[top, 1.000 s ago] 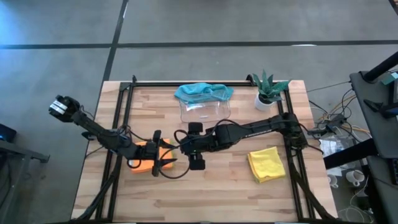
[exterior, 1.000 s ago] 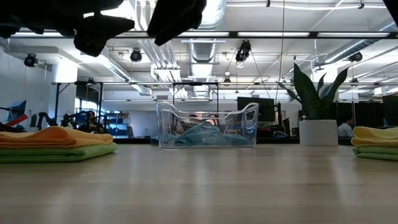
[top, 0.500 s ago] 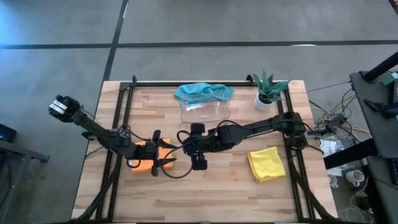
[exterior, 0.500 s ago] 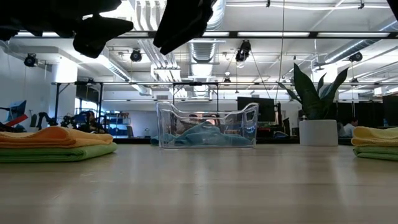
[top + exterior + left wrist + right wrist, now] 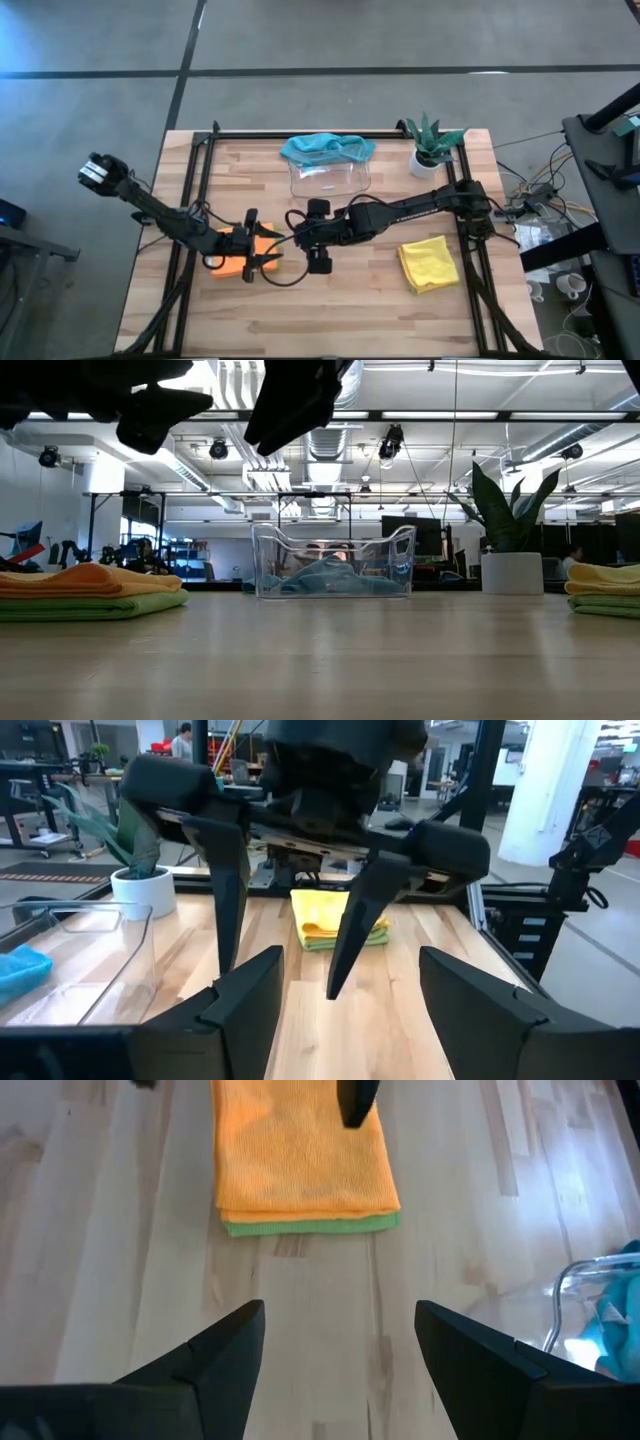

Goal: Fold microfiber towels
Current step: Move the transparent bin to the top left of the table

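Observation:
My right gripper should move the clear tray (image 5: 330, 178) to the left next, because the tray stands in front of the teal towel (image 5: 326, 160).
A folded orange towel (image 5: 233, 252) lies on a folded lime green towel (image 5: 310, 1226) at the table's left; the pair also shows in the low view (image 5: 85, 590). My left gripper (image 5: 262, 250) hovers open high above the stack's right end. My right gripper (image 5: 297, 238) hangs open to the right of it, facing the stack (image 5: 305, 1155), and touches nothing. A yellow towel (image 5: 427, 262) lies folded on another lime green one (image 5: 345, 942) at the right. A teal towel (image 5: 325, 146) lies bunched behind the clear tray (image 5: 330, 178), by the table's far edge.
A small potted plant (image 5: 432, 146) stands at the far right, beside the clear tray. Black frame rails (image 5: 195, 200) run along the table's left, right and far sides. Bare wood (image 5: 330, 310) lies along the near edge between the two stacks.
My right gripper has dipped a little lower in the low view. The towels and my left gripper have kept still.

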